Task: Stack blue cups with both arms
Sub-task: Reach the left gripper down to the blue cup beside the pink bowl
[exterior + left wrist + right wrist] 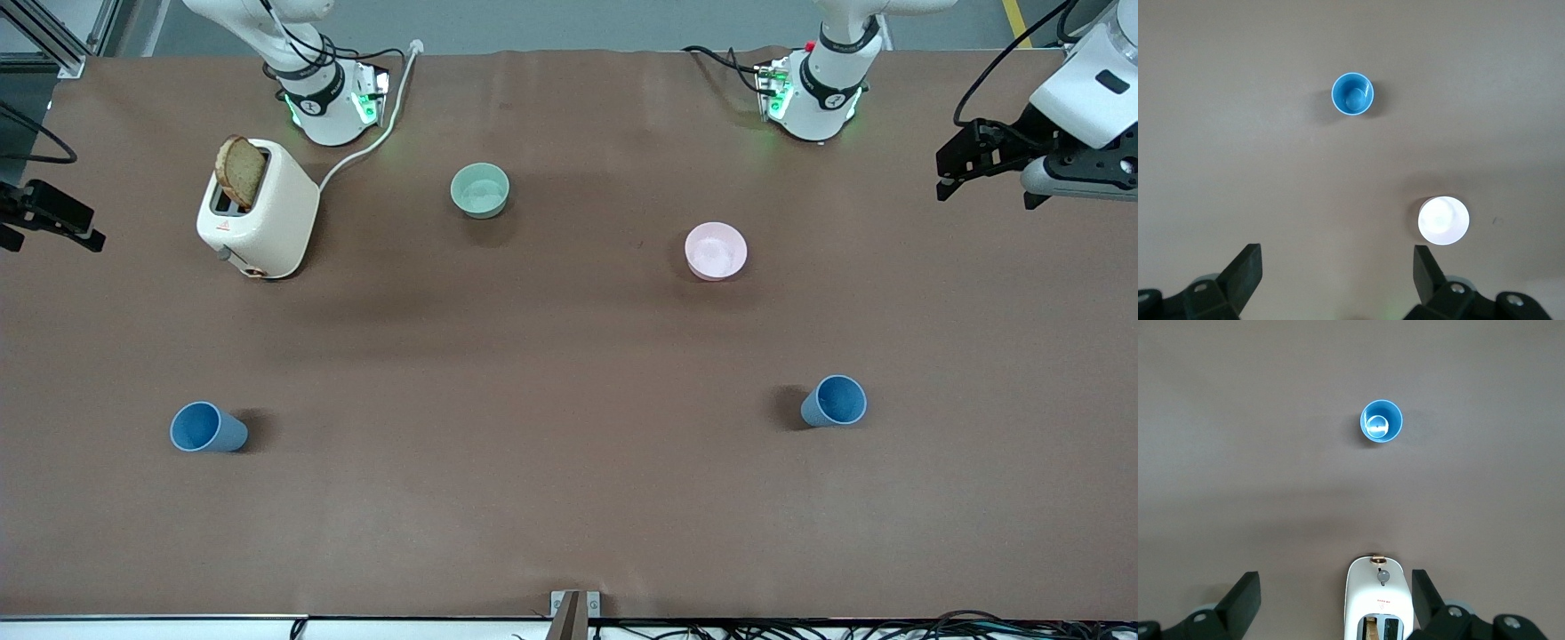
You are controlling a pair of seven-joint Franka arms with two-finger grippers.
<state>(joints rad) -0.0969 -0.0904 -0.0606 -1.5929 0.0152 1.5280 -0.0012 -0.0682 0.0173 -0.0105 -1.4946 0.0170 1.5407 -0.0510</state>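
Observation:
Next, my left gripper grabs the blue cup beyond the pink bowl by its open rim (843,377), to stack it with the other blue cup (208,427).
Two blue cups stand upright on the brown table, far apart. One cup (207,428) is toward the right arm's end and shows in the right wrist view (1381,421). The other cup (834,401) is toward the left arm's end and shows in the left wrist view (1353,94). My left gripper (987,194) hangs high over the left arm's end of the table, open and empty (1337,267). My right gripper (49,236) hangs high over the right arm's end, open and empty (1336,587). Neither gripper is near a cup.
A white toaster (258,209) with a slice of bread (240,171) stands near the right arm's base and shows in the right wrist view (1379,600). A pale green bowl (480,189) and a pink bowl (716,251) sit mid-table, farther from the front camera than the cups. The toaster's white cable (373,142) runs toward the right arm's base.

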